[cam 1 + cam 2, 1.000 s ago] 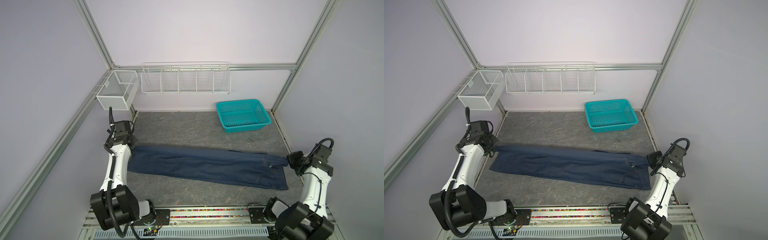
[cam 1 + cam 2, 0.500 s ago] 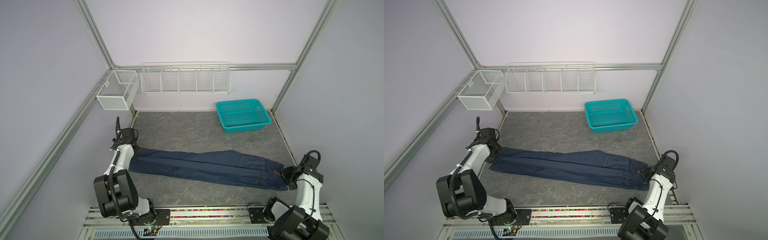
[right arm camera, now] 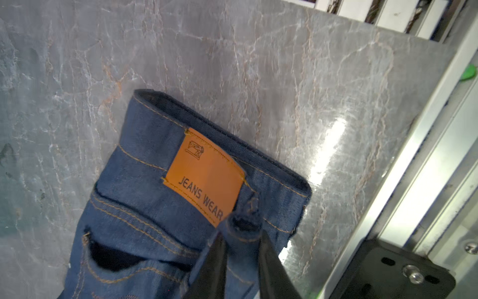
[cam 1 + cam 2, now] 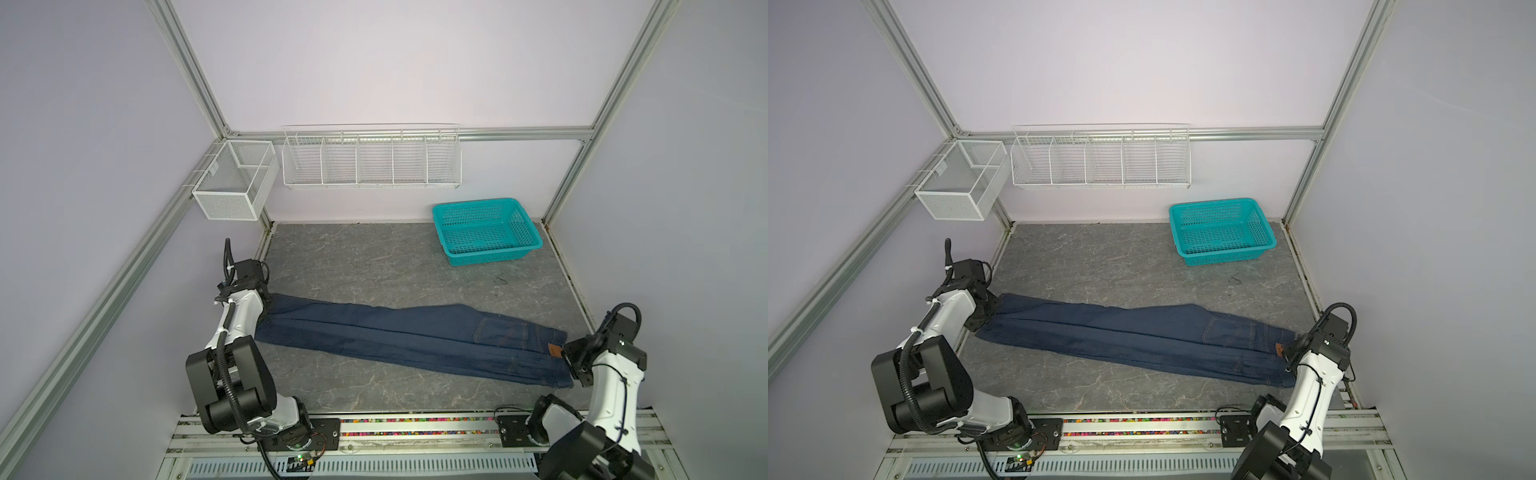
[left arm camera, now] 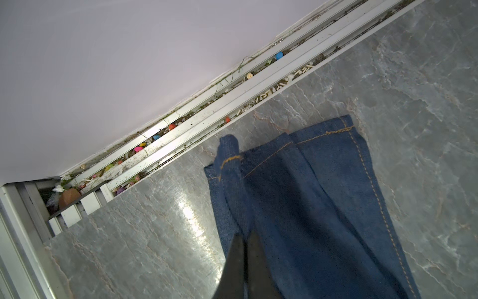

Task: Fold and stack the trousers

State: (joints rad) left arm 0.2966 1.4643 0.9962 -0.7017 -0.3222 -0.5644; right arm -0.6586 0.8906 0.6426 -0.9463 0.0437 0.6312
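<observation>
I should open my left gripper now. The pinched denim edge is low over the leg ends, so it would end up flat there.
The dark blue trousers [image 4: 415,336] [image 4: 1142,336] lie flat across the grey table, doubled lengthwise, leg ends at the left and waistband at the right. My left gripper [image 4: 267,311] [image 5: 244,236] is low at the leg ends and shut, its fingers pressed together on the edge of the denim [image 5: 297,207]. My right gripper [image 4: 567,358] [image 3: 241,238] sits at the waistband next to the orange patch [image 3: 204,176]. Its fingers stand apart, with a bunched fold of waistband denim still between them.
A teal basket [image 4: 490,256] stands at the back right of the table. A white wire rack [image 4: 370,160] and a mesh box [image 4: 232,187] hang on the back and left walls. Metal rails [image 3: 426,160] run close beside both grippers.
Both arms have come down and the trousers have settled flat on the table, nearer the front. The right gripper's fingers have parted; the left stays shut.
</observation>
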